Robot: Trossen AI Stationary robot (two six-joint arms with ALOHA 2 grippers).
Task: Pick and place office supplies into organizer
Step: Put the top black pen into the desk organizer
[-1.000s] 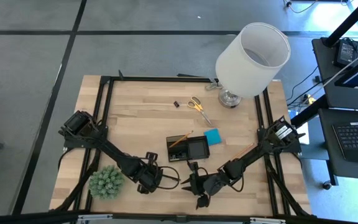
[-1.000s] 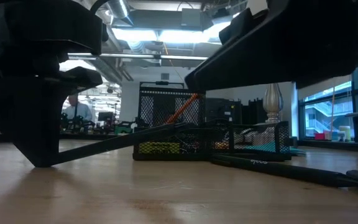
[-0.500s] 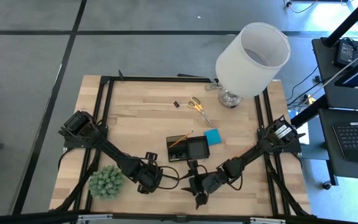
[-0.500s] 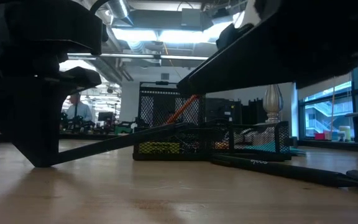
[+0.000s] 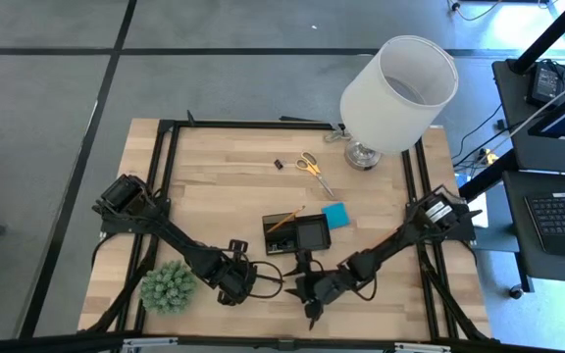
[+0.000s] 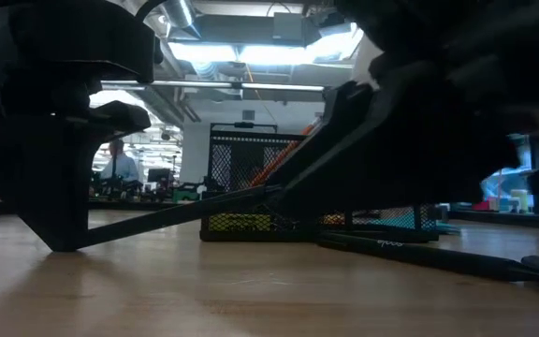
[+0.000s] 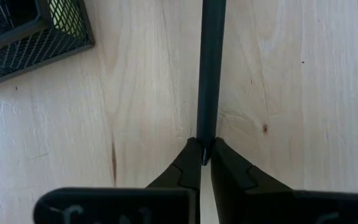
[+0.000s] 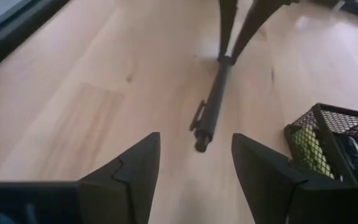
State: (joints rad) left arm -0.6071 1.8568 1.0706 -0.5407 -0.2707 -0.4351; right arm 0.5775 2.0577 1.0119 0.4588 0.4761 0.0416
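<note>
My right gripper grips the black pen by its clip end (image 8: 204,124) next, to stand it in the mesh organizer.
My left gripper (image 5: 261,280) sits near the table's near edge, shut on a black pen (image 7: 209,68) that points toward the table's right. My right gripper (image 8: 194,138) is open just right of it. Its fingers stand on either side of the pen's free clip end (image 8: 202,134) without touching. The black mesh organizer (image 5: 297,235) stands just beyond both grippers, with an orange pencil (image 5: 284,222) leaning in it. The blue pad (image 5: 334,216), the yellow scissors (image 5: 312,167) and a black clip (image 5: 278,164) lie farther back. My left gripper pinches the pen's end (image 7: 204,148) between its two fingertips. The fingers come along the pen's length, from the table's left. The pen sticks straight out ahead of the fingers, low over the wood. I cannot tell whether its free end rests on the table.
A green spiky plant ball (image 5: 169,286) sits left of my left arm. The big white lamp (image 5: 397,90) stands at the far right corner. Another black pen (image 6: 410,253) lies on the wood near the low camera. Bare wood spreads across the table's far left.
My right gripper has moved toward the table's left and slightly toward the far edge, closing in on the pen's free end. In the low view its arm has dropped in front of the organizer. My left gripper and the pen have kept still.
</note>
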